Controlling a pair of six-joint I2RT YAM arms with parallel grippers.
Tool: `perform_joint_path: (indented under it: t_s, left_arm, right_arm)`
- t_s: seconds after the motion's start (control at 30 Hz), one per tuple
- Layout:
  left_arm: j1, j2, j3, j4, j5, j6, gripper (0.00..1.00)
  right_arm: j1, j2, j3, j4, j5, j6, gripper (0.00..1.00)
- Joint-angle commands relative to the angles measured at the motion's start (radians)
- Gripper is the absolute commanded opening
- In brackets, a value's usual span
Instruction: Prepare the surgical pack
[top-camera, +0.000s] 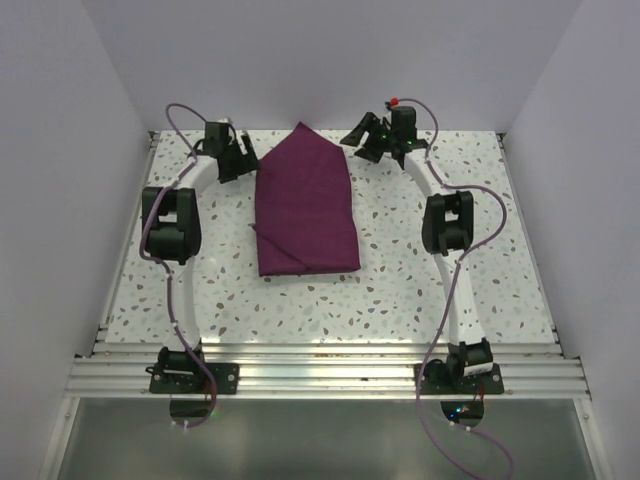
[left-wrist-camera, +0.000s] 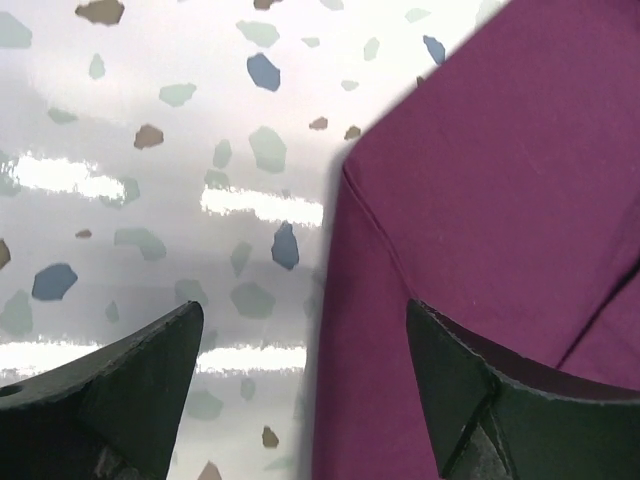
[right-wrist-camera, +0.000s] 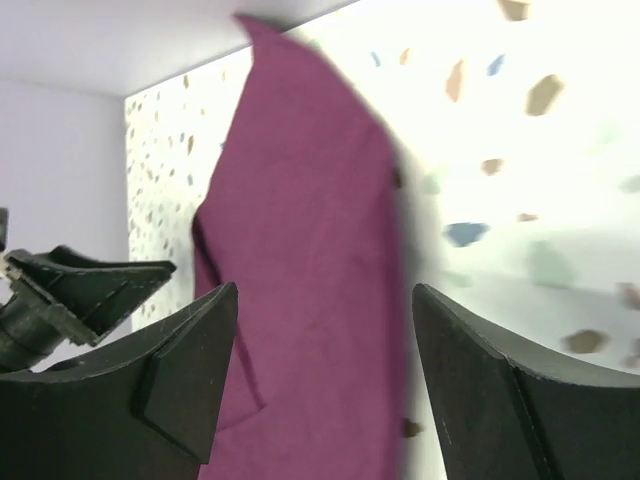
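My left fingers would miss the folded corner if they closed now, and should first move about 6 cm outward and about 4 cm to the right.
The surgical pack (top-camera: 305, 205) is a plum-purple cloth folded into a long bundle, lying in the middle of the speckled table with a pointed far end. Whatever it wraps is hidden. My left gripper (top-camera: 237, 160) hangs at the bundle's far left edge, open; in its wrist view the cloth (left-wrist-camera: 490, 220) edge runs between the two fingers and nothing is held (left-wrist-camera: 300, 330). My right gripper (top-camera: 368, 140) is at the far right of the pointed end, open too, with the cloth (right-wrist-camera: 310, 290) lying below its spread fingers (right-wrist-camera: 325, 315).
The speckled tabletop (top-camera: 420, 270) is walled by white panels on the left, right and back. Both arms arch over the table's sides. A metal rail (top-camera: 320, 375) runs along the near edge.
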Motion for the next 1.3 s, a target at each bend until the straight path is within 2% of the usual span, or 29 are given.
perform_joint_path:
  t_s: [0.0,0.17,0.4,0.63,0.83,0.93,1.27]
  left_arm:
    - [0.010,0.028,0.076,0.128,-0.042,-0.040,0.86]
    - [0.007,0.117,0.118,0.176,0.019,-0.086,0.87]
    - [0.009,0.181,0.132,0.211,0.059,-0.147,0.84]
    - [0.009,0.238,0.170,0.193,0.102,-0.176,0.78]
    - [0.009,0.278,0.210,0.139,0.177,-0.187,0.60]
    - [0.009,0.291,0.239,0.104,0.190,-0.184,0.57]
    - [0.006,0.258,0.207,0.033,0.127,-0.121,0.54]
  right_arm:
    - [-0.021,0.040,0.042,0.028,0.043,0.002,0.74]
    - [-0.024,0.098,0.073,0.010,0.036,-0.034,0.67]
    - [0.008,0.186,0.148,0.005,0.004,-0.002,0.56]
    - [0.044,0.221,0.153,0.025,0.001,0.033,0.55]
    - [0.044,0.224,0.151,0.028,0.017,0.038,0.53]
    - [0.042,0.224,0.150,0.026,0.013,0.039,0.53]
    - [0.042,0.214,0.133,0.028,0.016,0.050,0.52]
